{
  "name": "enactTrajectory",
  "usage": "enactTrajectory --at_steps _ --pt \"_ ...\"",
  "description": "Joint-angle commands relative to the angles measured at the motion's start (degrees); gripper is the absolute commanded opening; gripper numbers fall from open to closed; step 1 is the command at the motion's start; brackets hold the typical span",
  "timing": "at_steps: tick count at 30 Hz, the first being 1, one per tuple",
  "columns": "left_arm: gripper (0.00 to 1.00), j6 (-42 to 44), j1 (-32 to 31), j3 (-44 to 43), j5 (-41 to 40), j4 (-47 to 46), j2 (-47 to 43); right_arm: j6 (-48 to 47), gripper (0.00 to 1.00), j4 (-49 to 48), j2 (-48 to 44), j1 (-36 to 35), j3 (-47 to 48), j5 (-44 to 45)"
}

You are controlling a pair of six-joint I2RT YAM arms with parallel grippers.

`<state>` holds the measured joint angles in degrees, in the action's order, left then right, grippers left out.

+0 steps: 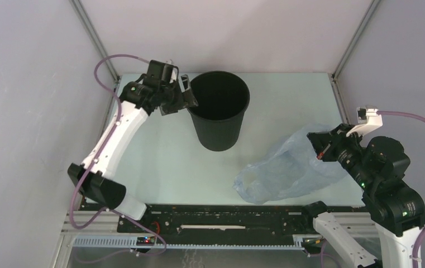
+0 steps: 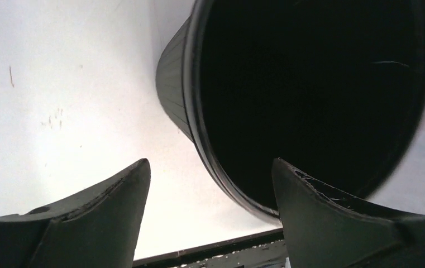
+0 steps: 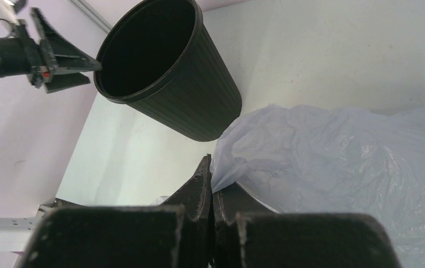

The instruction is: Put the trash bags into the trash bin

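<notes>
Next, my left gripper takes the trash bag by its free top edge (image 1: 294, 140), so the bag's body stays free to go into the trash bin (image 1: 219, 110).
The black trash bin (image 1: 219, 110) stands upright at the back middle of the table; it also shows in the left wrist view (image 2: 310, 95) and the right wrist view (image 3: 162, 67). My left gripper (image 1: 186, 96) is open at the bin's left rim, one finger outside the wall and one over the opening, as the left wrist view (image 2: 210, 184) shows. The pale blue trash bag (image 1: 291, 167) hangs from my right gripper over the right front of the table. My right gripper (image 1: 317, 146) is shut on the bag's film (image 3: 333, 162), pinched between the fingers in the right wrist view (image 3: 212, 187).
Grey enclosure walls and metal posts (image 1: 90, 28) ring the table. A black rail (image 1: 215, 218) runs along the near edge between the arm bases. Purple cables (image 1: 416, 120) loop off both arms.
</notes>
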<state>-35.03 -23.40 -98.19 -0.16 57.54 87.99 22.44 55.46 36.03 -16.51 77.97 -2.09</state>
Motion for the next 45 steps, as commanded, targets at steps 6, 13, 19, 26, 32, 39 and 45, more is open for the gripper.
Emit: enactTrajectory --at_steps 6,13,19,26,32,39,45 --pt "0.86 9.90 -7.86 16.19 14.86 -19.32 -26.56 0.07 0.00 -2.74 0.11 0.25 -1.73 -1.14" --pt "0.90 4.01 -21.64 38.02 19.88 -38.55 -36.60 -0.17 0.00 -4.65 0.79 0.29 -2.65 -1.57" --pt "0.91 11.36 -31.69 36.39 22.64 -36.36 -26.74 0.10 0.00 -5.29 0.97 0.24 -3.44 -2.63" --pt "0.98 16.07 -37.10 32.56 16.27 -33.66 -16.23 -0.02 0.00 -5.78 0.63 0.25 -3.48 -3.35" --pt "0.88 14.46 -37.52 31.91 16.54 -33.72 -11.66 0.32 0.00 -4.61 -0.13 0.25 -3.60 -2.83" --pt "0.38 13.91 -39.88 27.68 16.73 -29.47 -8.43 0.46 0.00 -3.75 -1.25 0.25 -3.49 -2.27" --pt "0.00 15.12 -39.89 12.96 9.87 -22.86 -8.98 0.31 0.00 -3.64 -3.72 0.25 -3.41 0.12"
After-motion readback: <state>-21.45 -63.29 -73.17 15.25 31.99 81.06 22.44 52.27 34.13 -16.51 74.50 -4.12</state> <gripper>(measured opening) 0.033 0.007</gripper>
